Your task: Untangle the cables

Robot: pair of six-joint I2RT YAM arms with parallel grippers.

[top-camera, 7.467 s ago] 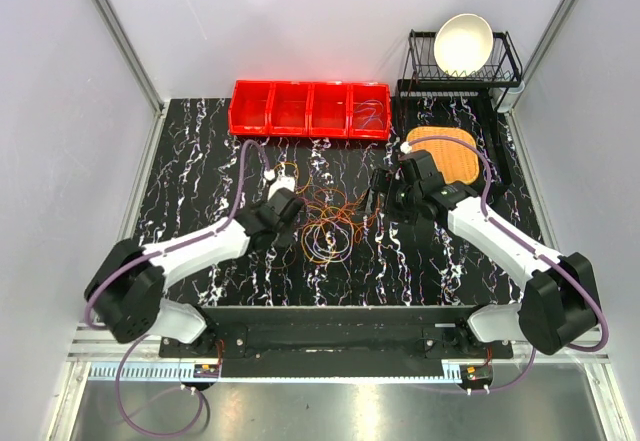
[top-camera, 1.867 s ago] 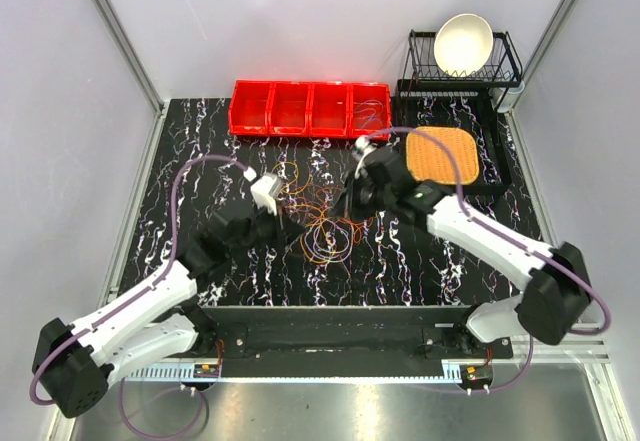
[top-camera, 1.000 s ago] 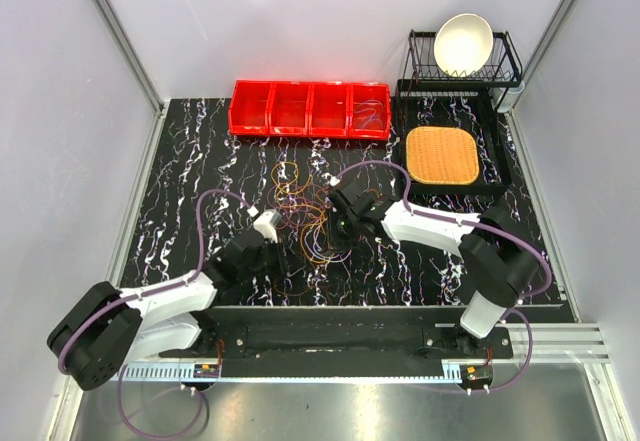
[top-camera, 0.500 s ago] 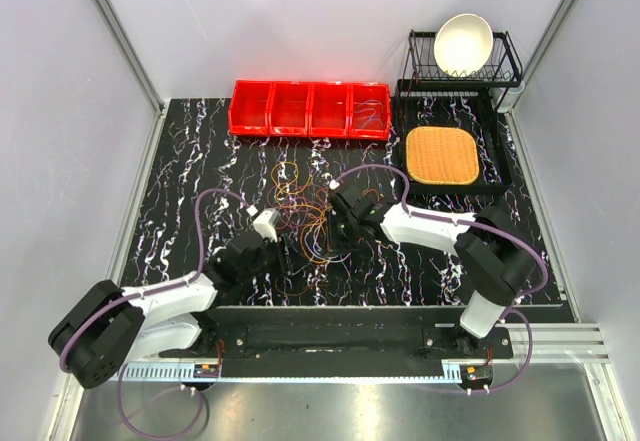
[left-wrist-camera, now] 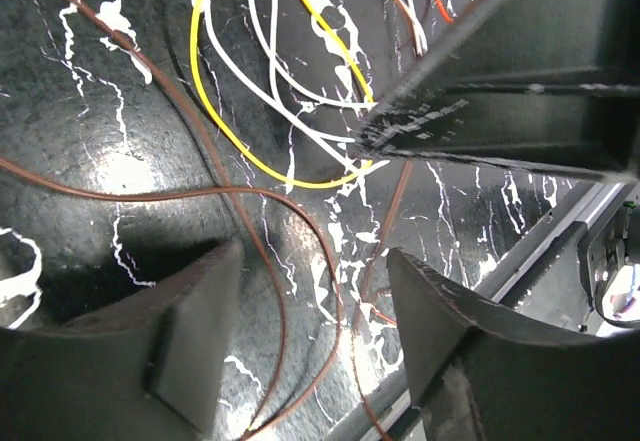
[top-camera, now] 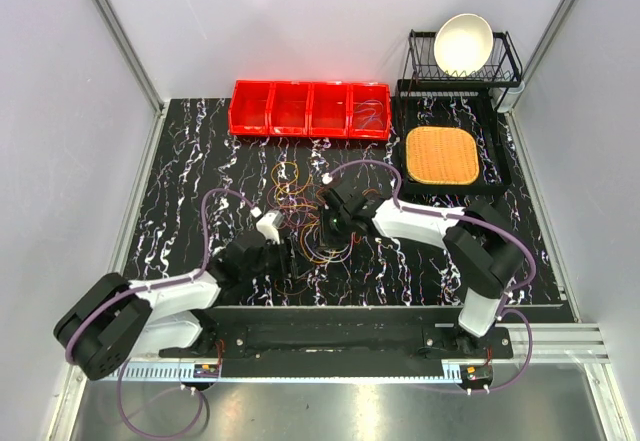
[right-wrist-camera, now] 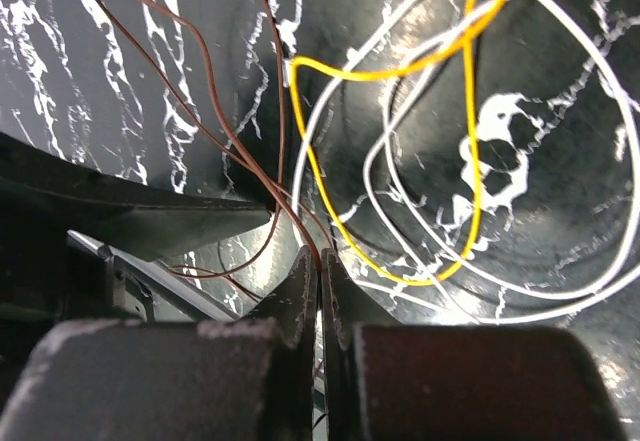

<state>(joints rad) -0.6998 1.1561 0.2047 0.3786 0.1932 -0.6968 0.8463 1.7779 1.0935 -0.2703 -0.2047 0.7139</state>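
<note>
I should next use my left gripper to grab the dark brown cable by its loose near loop, so that its tangled part stays free to unwind.
The cables lie as a loose tangle of thin orange, yellow, brown and white loops on the black marbled table. My left gripper is low at the tangle's near edge. In the left wrist view it is open, and brown cables run across the table between its fingers without being pinched. My right gripper is in the tangle's right side. The right wrist view shows it shut, with a brown cable running into its tips. A yellow cable and white loops lie just beyond.
A red bin row stands at the back, with a few cables in its right compartment. A dish rack with a white bowl and an orange woven mat are at the back right. The table's front rail is close behind my left gripper.
My left gripper has opened and let go of the brown cables, staying low near the front edge. My right gripper has edged left into the tangle, and closed.
</note>
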